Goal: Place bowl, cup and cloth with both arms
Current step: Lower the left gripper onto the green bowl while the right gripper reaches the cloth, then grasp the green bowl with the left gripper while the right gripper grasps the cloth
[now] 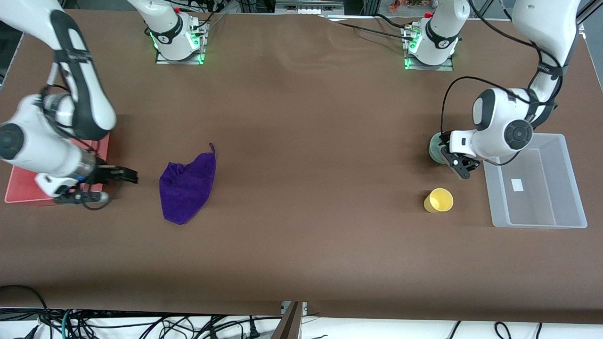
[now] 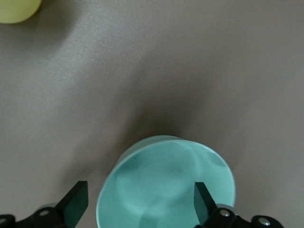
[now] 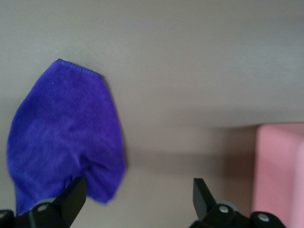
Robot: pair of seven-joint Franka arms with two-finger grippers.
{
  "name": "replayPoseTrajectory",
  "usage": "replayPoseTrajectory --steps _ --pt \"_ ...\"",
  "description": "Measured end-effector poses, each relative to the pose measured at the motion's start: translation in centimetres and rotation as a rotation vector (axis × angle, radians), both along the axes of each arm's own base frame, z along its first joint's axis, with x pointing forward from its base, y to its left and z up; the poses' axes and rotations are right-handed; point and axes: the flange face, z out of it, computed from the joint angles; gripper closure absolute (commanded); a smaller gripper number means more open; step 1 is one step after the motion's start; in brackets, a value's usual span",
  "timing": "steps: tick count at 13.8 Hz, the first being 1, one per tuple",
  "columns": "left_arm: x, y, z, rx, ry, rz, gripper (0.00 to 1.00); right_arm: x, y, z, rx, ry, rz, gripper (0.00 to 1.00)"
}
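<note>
The fingers reach past the bowl's rim [image 2: 113,173] inside and outside the pale green bowl's side [image 2: 101,202], so my left gripper would catch the bowl by closing now.
The pale green bowl [image 1: 434,149] stands on the table beside the clear bin, mostly hidden by the left arm's hand. My left gripper [image 1: 451,157] is open and low over it. In the left wrist view the bowl [image 2: 166,185] fills the space under the gripper [image 2: 138,203], with one finger outside its rim and the other over its inside. The yellow cup [image 1: 439,200] stands nearer the front camera than the bowl and also shows in the left wrist view [image 2: 16,8]. The purple cloth [image 1: 188,183] lies crumpled toward the right arm's end. My right gripper [image 1: 120,186] is open and empty, high beside the cloth [image 3: 66,137].
A clear plastic bin [image 1: 560,221] stands at the left arm's end of the table, beside the bowl and cup. A red open bin stands at the right arm's end under the right arm, and its pink edge [image 3: 280,171] shows in the right wrist view.
</note>
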Motion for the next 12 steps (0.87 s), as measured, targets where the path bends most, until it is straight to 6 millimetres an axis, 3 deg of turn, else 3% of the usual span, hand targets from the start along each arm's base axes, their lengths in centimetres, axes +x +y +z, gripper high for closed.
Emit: replayPoseTrajectory --steps 1,2,7,10,11,12 --pt "0.1 -0.1 -0.4 0.018 -0.011 -0.036 0.84 -0.3 0.7 -1.7 0.002 -0.025 -0.014 0.0" --pt "0.2 -0.3 -0.5 0.031 -0.018 -0.062 1.0 -0.6 1.4 -3.1 0.005 -0.045 -0.031 0.0" --pt "0.4 -0.5 -0.3 0.042 -0.024 -0.088 1.0 -1.1 7.7 -6.8 0.046 -0.089 -0.059 0.0" --pt "0.9 -0.5 0.7 0.043 -0.042 -0.091 1.0 -1.5 9.4 -8.2 0.053 -0.094 -0.04 0.05" --pt "1.3 -0.5 1.8 0.046 -0.05 -0.091 1.0 -1.6 9.4 -8.6 0.055 -0.1 -0.041 0.17" --pt "1.8 -0.4 3.5 0.051 -0.053 -0.09 1.0 -1.9 9.3 -9.1 0.056 -0.111 -0.042 0.38"
